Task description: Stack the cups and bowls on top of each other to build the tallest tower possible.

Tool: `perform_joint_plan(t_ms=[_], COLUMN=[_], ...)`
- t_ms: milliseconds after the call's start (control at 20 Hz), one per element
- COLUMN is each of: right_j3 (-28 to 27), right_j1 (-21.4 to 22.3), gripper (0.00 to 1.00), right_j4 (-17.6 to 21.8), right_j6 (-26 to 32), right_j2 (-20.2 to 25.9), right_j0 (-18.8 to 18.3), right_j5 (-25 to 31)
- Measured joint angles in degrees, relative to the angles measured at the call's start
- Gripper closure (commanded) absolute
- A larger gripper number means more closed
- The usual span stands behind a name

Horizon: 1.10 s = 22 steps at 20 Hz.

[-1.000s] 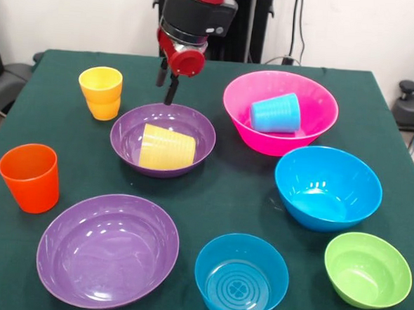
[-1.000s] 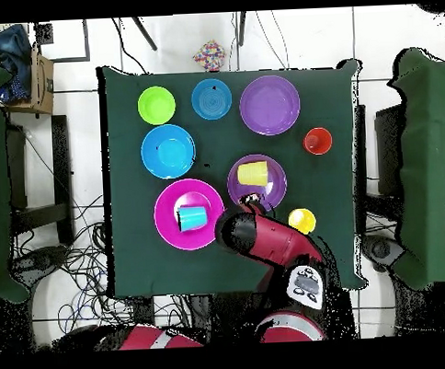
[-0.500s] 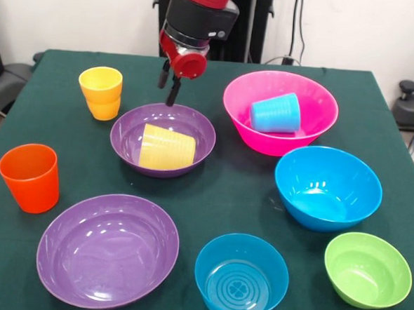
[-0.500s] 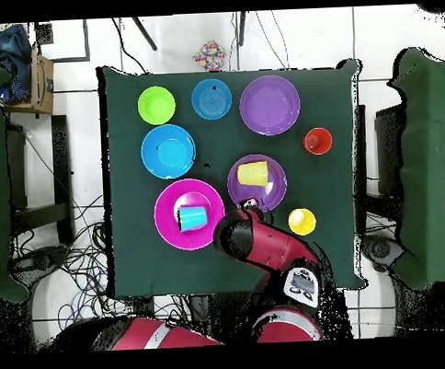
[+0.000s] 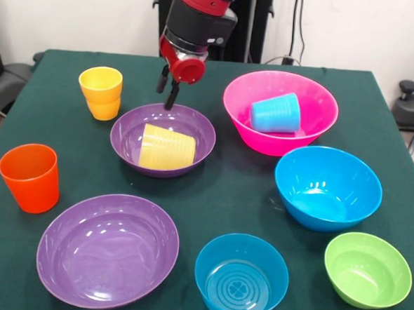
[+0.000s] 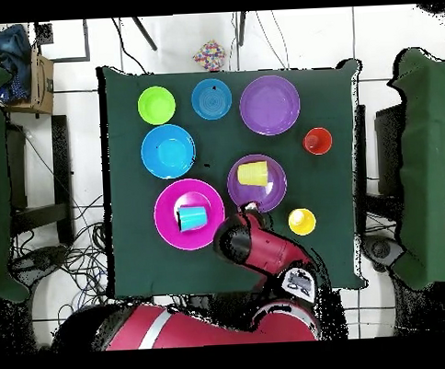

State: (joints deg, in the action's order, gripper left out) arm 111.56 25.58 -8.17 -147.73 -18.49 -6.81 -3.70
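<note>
The gripper grips the wide purple bowl by its thin rim (image 5: 169,105) on the side toward my base next, since the bowl's body spreads much wider than the gripper's open fingers.
My gripper (image 5: 167,89) hangs open and empty just above the far rim of a purple bowl (image 5: 201,130). In that bowl a pale yellow ribbed cup (image 5: 167,147) lies on its side. Left of it stands an amber-yellow cup. An orange cup (image 5: 30,177) stands upright at the left edge. A light blue cup (image 5: 275,112) lies tipped inside the big pink bowl (image 5: 316,98). From overhead the gripper (image 6: 249,207) sits at the purple bowl's (image 6: 274,185) edge, between it and the pink bowl (image 6: 168,217).
A second purple bowl (image 5: 108,249), a small blue bowl (image 5: 242,276) and a small green bowl (image 5: 367,269) line the near side. The big blue bowl (image 5: 328,187) sits right of centre. All stand open side up on the green tablecloth (image 5: 226,191).
The gripper has crept slightly lower towards the purple bowl's far rim. The cups and bowls have not moved.
</note>
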Motion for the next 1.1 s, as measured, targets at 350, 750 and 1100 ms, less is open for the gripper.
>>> perform_joint_plan(t_ms=[350, 750, 1100], right_j3=[0.7, 2.0, 2.7], right_j1=[-2.0, -3.6, -4.6], gripper=[0.0, 0.0, 0.0], right_j4=[-0.1, -0.2, -0.2], right_j6=[0.0, 0.0, 0.0], right_j2=[0.1, 0.9, 1.8], right_j0=[0.0, -0.3, -1.6], right_j5=[-3.3, -9.2, -13.9])
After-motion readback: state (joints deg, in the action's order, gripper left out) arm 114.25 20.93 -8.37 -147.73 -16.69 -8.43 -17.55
